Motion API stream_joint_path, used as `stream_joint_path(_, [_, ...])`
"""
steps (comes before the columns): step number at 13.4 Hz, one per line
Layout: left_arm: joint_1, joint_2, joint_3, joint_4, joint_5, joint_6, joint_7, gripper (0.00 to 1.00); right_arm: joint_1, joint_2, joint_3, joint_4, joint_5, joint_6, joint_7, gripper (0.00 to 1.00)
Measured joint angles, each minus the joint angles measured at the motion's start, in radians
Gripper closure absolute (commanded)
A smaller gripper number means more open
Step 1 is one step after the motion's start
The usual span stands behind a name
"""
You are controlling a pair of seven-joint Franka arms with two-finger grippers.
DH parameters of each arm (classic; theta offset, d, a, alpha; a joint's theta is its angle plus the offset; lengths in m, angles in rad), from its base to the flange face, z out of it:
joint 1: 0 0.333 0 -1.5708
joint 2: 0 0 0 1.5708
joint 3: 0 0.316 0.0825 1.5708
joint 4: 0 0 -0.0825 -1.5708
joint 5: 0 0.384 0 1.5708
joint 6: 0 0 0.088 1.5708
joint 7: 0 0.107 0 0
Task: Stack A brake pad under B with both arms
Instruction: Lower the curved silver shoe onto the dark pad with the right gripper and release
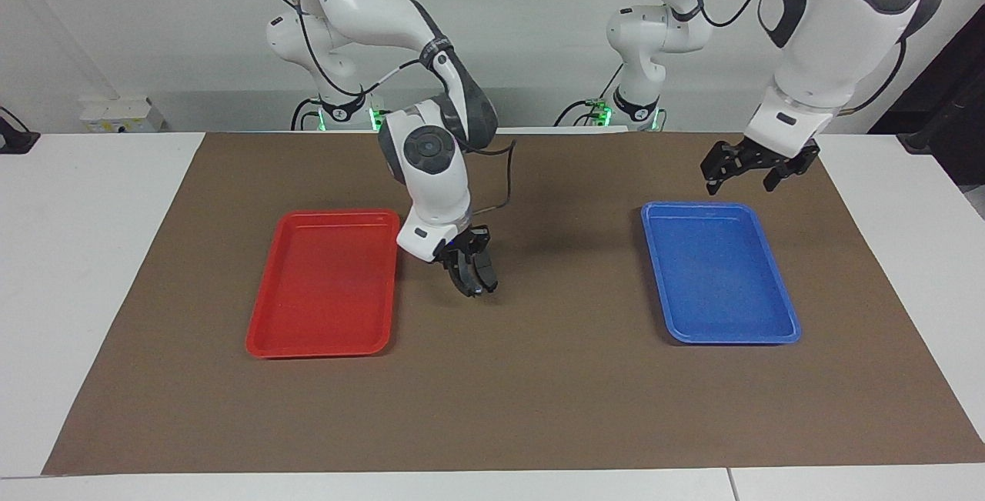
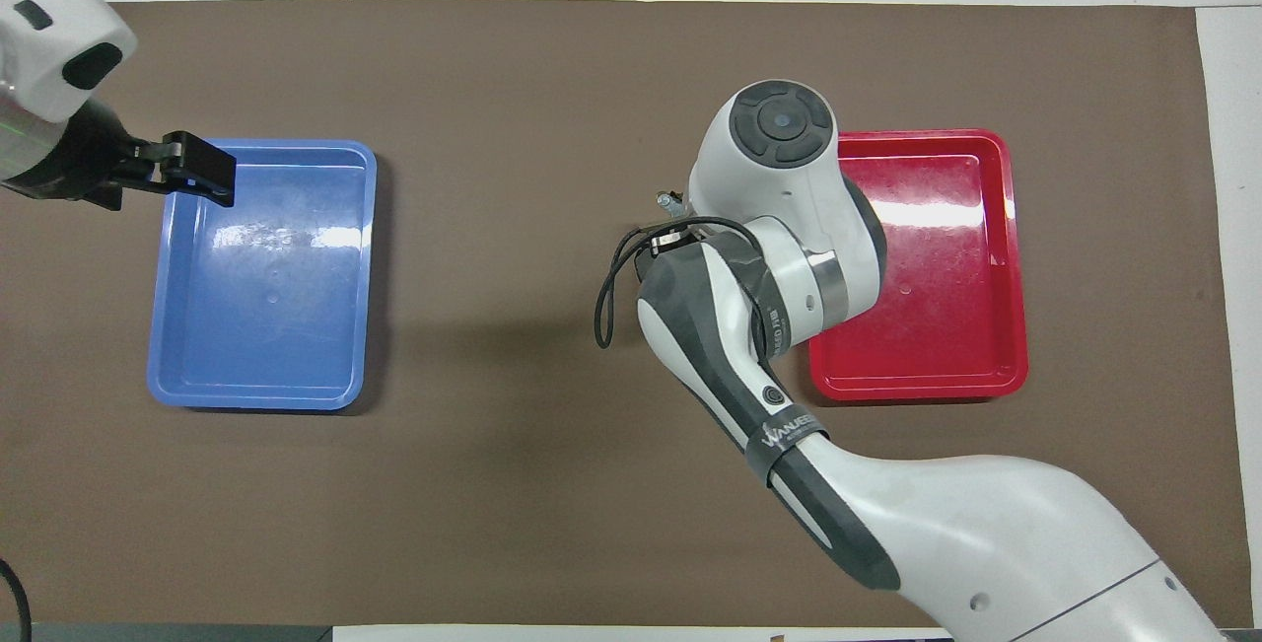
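Note:
My right gripper must keep holding B: its light grey end is above the brown mat in the overhead view. I should lower my right gripper about 6 cm first, then let go of B.
My right gripper (image 1: 473, 279) is low over the middle of the brown mat, between the two trays. It is shut on B (image 1: 481, 284), the dark curved piece. In the overhead view only one light grey end of B (image 2: 670, 199) shows past the right arm. The A brake pad is hidden under the right arm in the overhead view. In the facing view I cannot tell it apart from the dark piece under the gripper. My left gripper (image 1: 745, 172) is open and empty. It is raised over the blue tray's edge.
The red tray (image 1: 323, 345) lies toward the right arm's end and holds nothing. The blue tray (image 1: 731, 338) lies toward the left arm's end and holds nothing. Both lie on the brown mat (image 1: 539, 393), which covers most of the white table.

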Motion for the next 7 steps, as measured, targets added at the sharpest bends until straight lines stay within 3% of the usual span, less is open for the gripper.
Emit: stream_joint_path(7, [-0.008,-0.031,0.002,-0.075,-0.026,0.018,0.004,0.01,0.016,0.031,0.009,-0.023,0.0,0.044,-0.024,1.0])
